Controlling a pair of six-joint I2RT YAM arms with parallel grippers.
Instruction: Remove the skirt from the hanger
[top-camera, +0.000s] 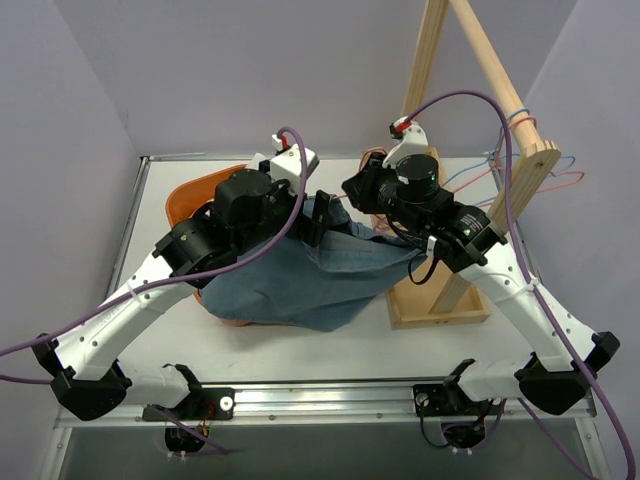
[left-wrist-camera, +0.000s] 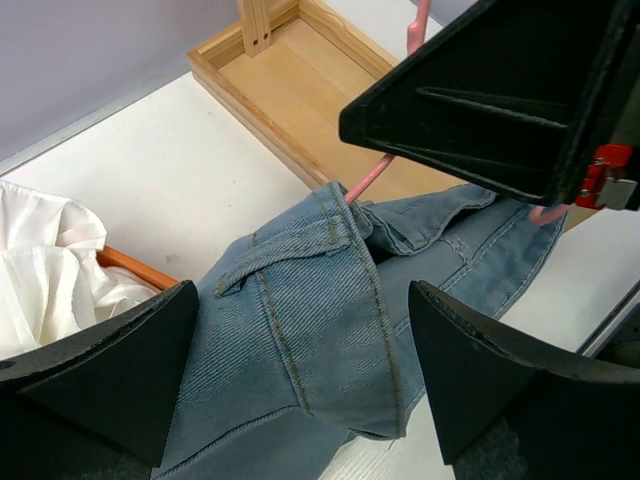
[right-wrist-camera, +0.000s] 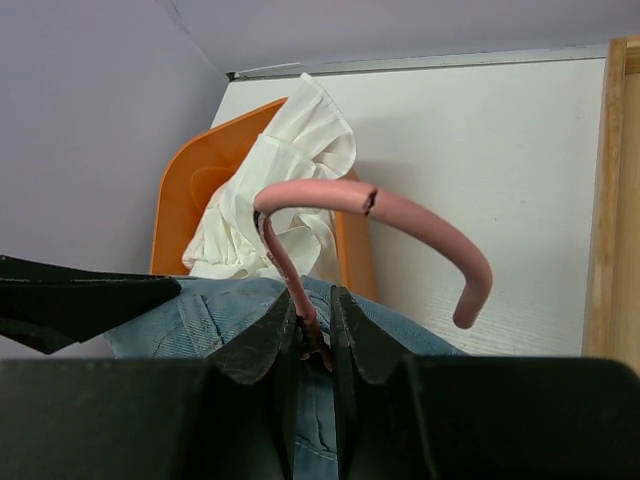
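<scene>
My left gripper needs to take the skirt (top-camera: 310, 275) off the hanger next. It should grab the skirt by its waistband (top-camera: 322, 216), and the pink hanger should stay outside my fingers.
A blue denim skirt (top-camera: 310, 275) hangs from a pink hanger and drapes over the table and the orange basket. My right gripper (right-wrist-camera: 312, 318) is shut on the pink hanger (right-wrist-camera: 400, 212) at its neck, hook curving up and right above the fingers. In the left wrist view the skirt's waistband (left-wrist-camera: 340, 300) lies between my open left gripper's (left-wrist-camera: 305, 370) fingers, which stand wide apart on either side without touching it. A piece of the pink hanger (left-wrist-camera: 368, 180) shows at the waistband's top. In the top view both grippers (top-camera: 330, 215) meet over the skirt's waist.
An orange basket (top-camera: 190, 200) with white cloth (right-wrist-camera: 275, 200) stands at the back left under the skirt. A wooden rack (top-camera: 470, 180) with more wire hangers (top-camera: 545, 170) stands at the right, its base tray (left-wrist-camera: 300, 90) behind the skirt.
</scene>
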